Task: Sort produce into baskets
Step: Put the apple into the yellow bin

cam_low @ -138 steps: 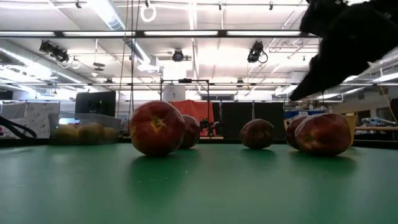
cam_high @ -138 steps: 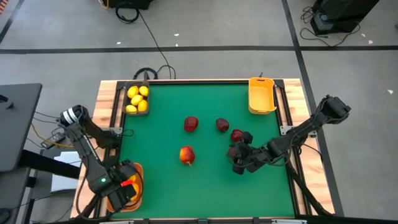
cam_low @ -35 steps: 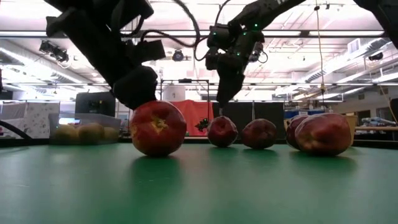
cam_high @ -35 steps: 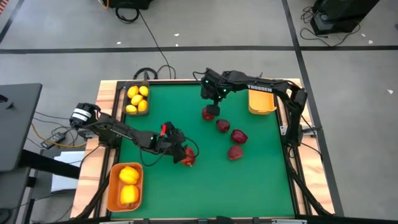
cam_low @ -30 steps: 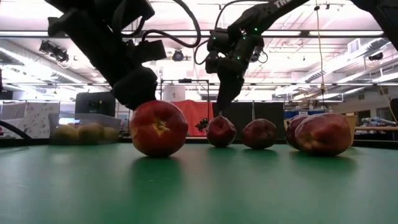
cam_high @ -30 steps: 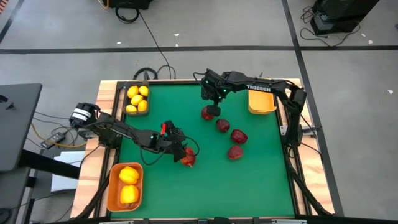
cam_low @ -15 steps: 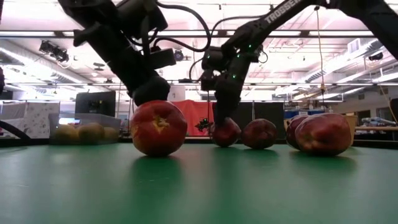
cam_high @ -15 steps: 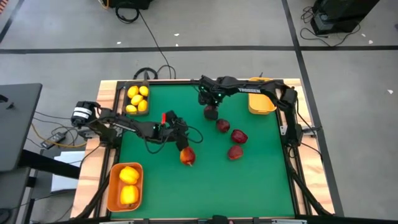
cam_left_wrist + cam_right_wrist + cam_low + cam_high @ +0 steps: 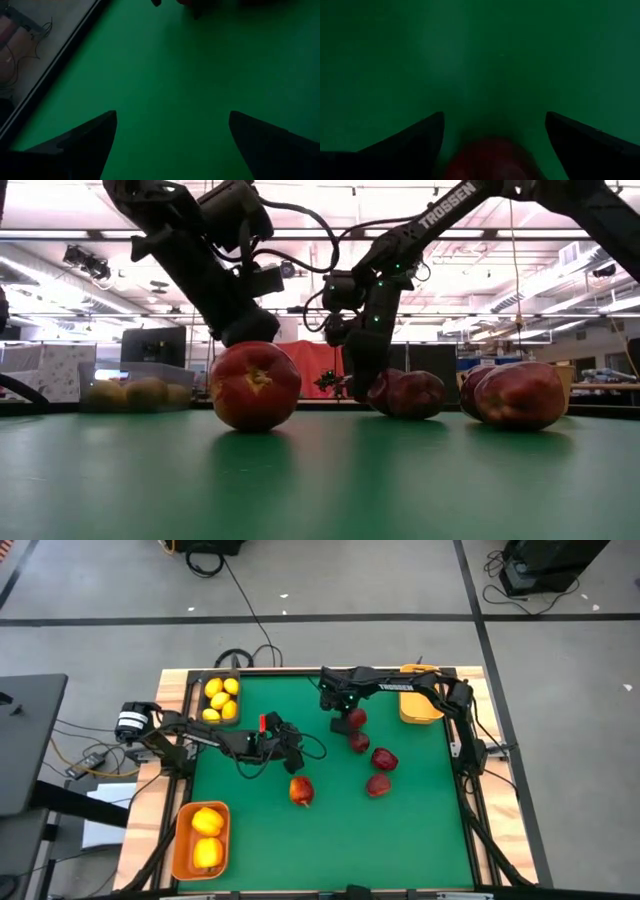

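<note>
I should next grab the apple by its rounded sides between the fingers of my right gripper, to sort the red apples into the yellow-orange basket (image 9: 421, 706).
Five dark red apples lie on the green mat. One (image 9: 300, 790) is near the middle. Three (image 9: 359, 741) (image 9: 384, 758) (image 9: 377, 784) are to its right. One (image 9: 356, 718) is at my right gripper (image 9: 346, 714). That gripper is open and low over the mat, and this apple (image 9: 490, 157) lies beside its fingers. My left gripper (image 9: 292, 756) is open and empty, just beyond the middle apple (image 9: 254, 385) on its far side. The black bin (image 9: 220, 698) holds small lemons, the deeper orange bin (image 9: 200, 838) two big yellow pieces. The yellow-orange bin (image 9: 420, 698) stands at the far right. My right gripper comes down from above at the far apple (image 9: 490, 157), which rests on the mat just to the right of the two open fingers (image 9: 420, 137). I cannot tell whether either finger touches it.
A wooden frame (image 9: 170, 710) borders the mat. Bare mat lies along the near edge (image 9: 340, 850) and between the black bin and the apples (image 9: 280, 700). The right arm (image 9: 400, 685) stretches along the far edge.
My left gripper has risen and drawn back toward the far edge, away from the middle apple, which stays in place. My right gripper has come down beside the far apple, which has rolled a little toward the table's right, up against the neighbouring apples in the low view.
</note>
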Controlling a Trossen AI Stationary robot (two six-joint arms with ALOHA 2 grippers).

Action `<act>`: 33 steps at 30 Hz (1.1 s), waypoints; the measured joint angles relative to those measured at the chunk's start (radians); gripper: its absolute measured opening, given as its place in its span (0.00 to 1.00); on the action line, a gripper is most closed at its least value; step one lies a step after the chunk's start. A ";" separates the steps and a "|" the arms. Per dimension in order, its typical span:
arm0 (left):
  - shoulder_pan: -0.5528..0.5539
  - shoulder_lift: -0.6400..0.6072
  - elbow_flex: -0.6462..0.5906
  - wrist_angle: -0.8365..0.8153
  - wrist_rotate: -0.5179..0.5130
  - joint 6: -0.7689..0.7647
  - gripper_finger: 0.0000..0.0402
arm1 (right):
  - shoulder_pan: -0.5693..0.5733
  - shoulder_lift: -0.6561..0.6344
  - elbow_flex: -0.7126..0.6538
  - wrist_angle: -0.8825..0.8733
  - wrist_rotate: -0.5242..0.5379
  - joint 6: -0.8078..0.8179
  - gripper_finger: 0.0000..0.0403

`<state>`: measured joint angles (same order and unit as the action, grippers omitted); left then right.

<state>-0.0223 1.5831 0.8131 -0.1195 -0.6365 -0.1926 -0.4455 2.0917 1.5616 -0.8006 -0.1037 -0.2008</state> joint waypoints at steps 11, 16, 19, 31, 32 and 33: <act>-0.001 0.000 0.000 -0.002 0.000 -0.028 0.97 | 0.047 -0.115 0.053 -0.179 0.083 -0.211 0.85; -0.001 0.000 0.000 0.015 -0.005 -0.033 0.97 | 0.036 -0.134 0.055 -0.211 0.088 -0.214 0.91; -0.001 0.001 0.000 0.028 -0.006 -0.033 0.97 | 0.024 -0.133 0.049 -0.247 0.088 -0.245 0.94; -0.001 0.001 0.000 0.023 -0.006 -0.048 0.97 | -0.006 -0.130 -0.091 -0.101 0.076 -0.305 0.98; -0.001 0.001 0.000 0.023 -0.006 -0.050 0.97 | -0.009 -0.130 -0.099 -0.093 0.070 -0.297 0.97; -0.001 0.001 0.000 0.023 -0.006 -0.053 0.97 | -0.012 -0.130 -0.106 -0.082 0.065 -0.290 0.96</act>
<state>-0.0231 1.5841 0.8131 -0.0963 -0.6423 -0.2460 -0.4574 1.9614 1.4554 -0.8825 -0.0387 -0.4911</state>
